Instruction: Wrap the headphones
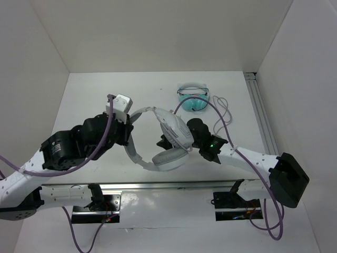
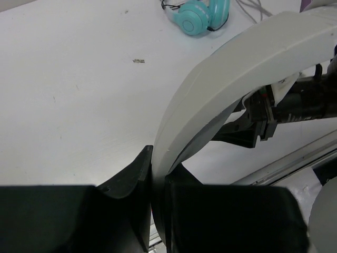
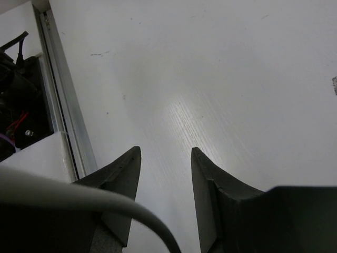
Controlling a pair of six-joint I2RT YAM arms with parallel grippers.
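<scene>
I need to grab the thin pale cable well away from the ear cups with my right gripper next. The cable's looped end stays free to follow the wrap.
The large white headphones (image 1: 174, 134) are held up over the table's middle, one ear cup up and one (image 1: 169, 158) lower. My left gripper (image 1: 128, 138) is shut on the wide headband (image 2: 210, 89), which rises from between its fingers in the left wrist view (image 2: 158, 163). My right gripper (image 1: 163, 143) is open and empty, beside the ear cups, with only bare table between its fingers (image 3: 166, 153). A pale cable (image 3: 105, 203) crosses in front of its left finger. The thin cable also loops on the table at the back right (image 1: 224, 110).
Smaller teal headphones (image 1: 193, 99) lie at the back centre and also show in the left wrist view (image 2: 197, 16). A metal rail (image 1: 261, 116) runs along the table's right side. Another rail (image 3: 63, 105) runs along the near edge. White walls enclose the table.
</scene>
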